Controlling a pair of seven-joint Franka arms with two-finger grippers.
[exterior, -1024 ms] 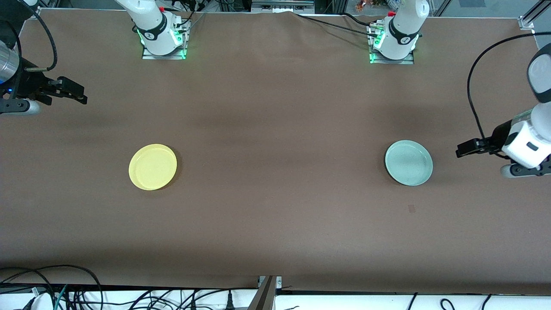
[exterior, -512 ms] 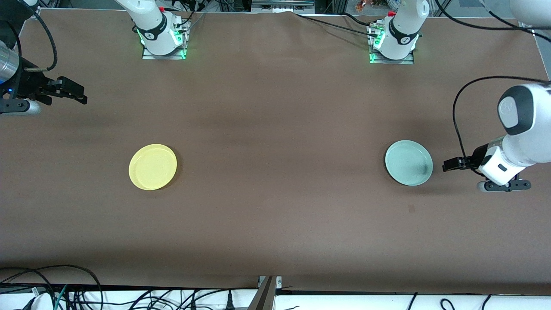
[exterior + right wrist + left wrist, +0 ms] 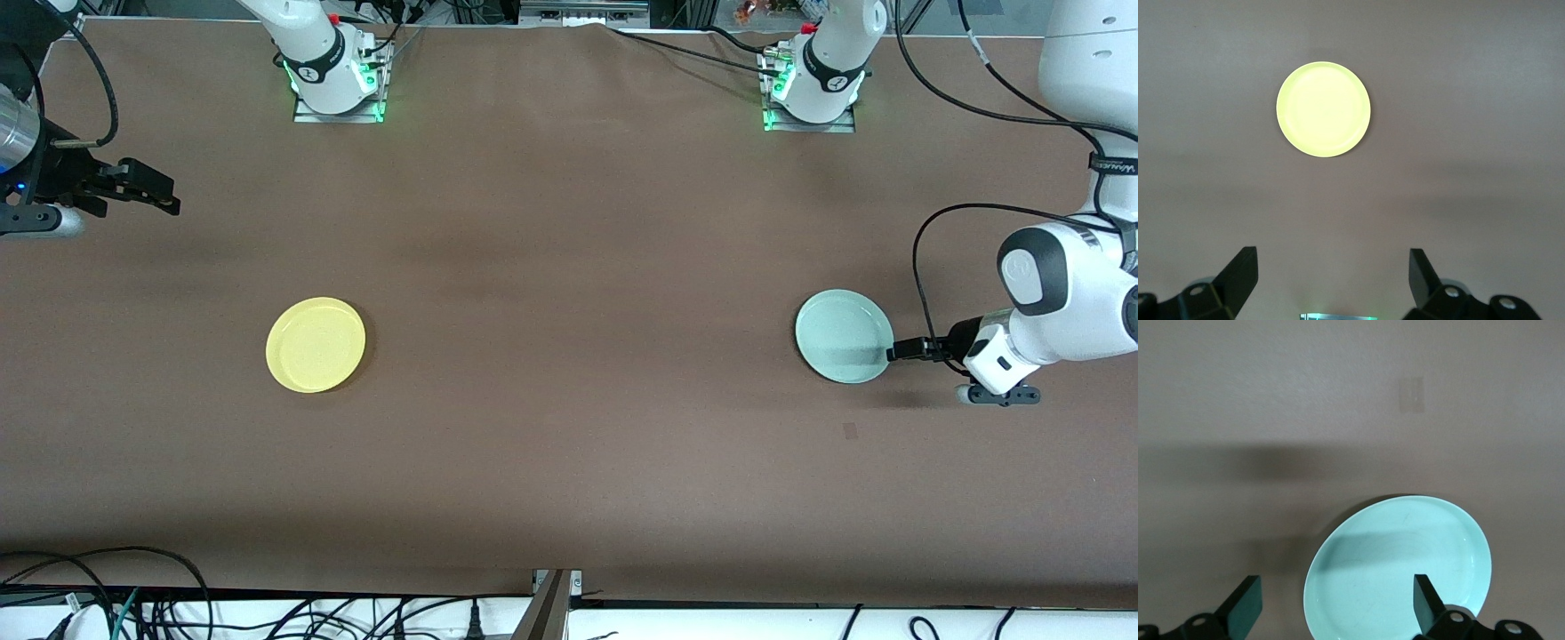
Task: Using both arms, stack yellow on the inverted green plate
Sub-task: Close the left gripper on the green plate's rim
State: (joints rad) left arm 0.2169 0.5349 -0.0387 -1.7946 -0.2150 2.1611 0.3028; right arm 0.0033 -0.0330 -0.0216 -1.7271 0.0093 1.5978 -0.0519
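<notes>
The green plate needs to be grabbed next by its rim (image 3: 887, 356) with my left gripper. Then I will turn it upside down as a base for the yellow plate (image 3: 316, 345).
The pale green plate (image 3: 843, 336) lies rim up on the brown table toward the left arm's end. It also shows in the left wrist view (image 3: 1398, 567). My left gripper (image 3: 893, 349) is open and low at the plate's rim on the side toward the table's end. In its wrist view (image 3: 1335, 587) one finger is over the plate and the other is over bare table. The yellow plate (image 3: 316, 345) lies rim up toward the right arm's end and also shows in the right wrist view (image 3: 1323, 109). My right gripper (image 3: 160, 191) is open and empty, waiting high by that table end (image 3: 1331, 257).
A small tape mark (image 3: 850, 431) sits on the table nearer the front camera than the green plate. The arm bases (image 3: 336, 80) stand along the back edge. Cables (image 3: 133, 604) lie off the table's near edge.
My left arm has swung down and in toward the green plate, bringing its gripper to the plate's rim. The right arm and both plates have not moved.
</notes>
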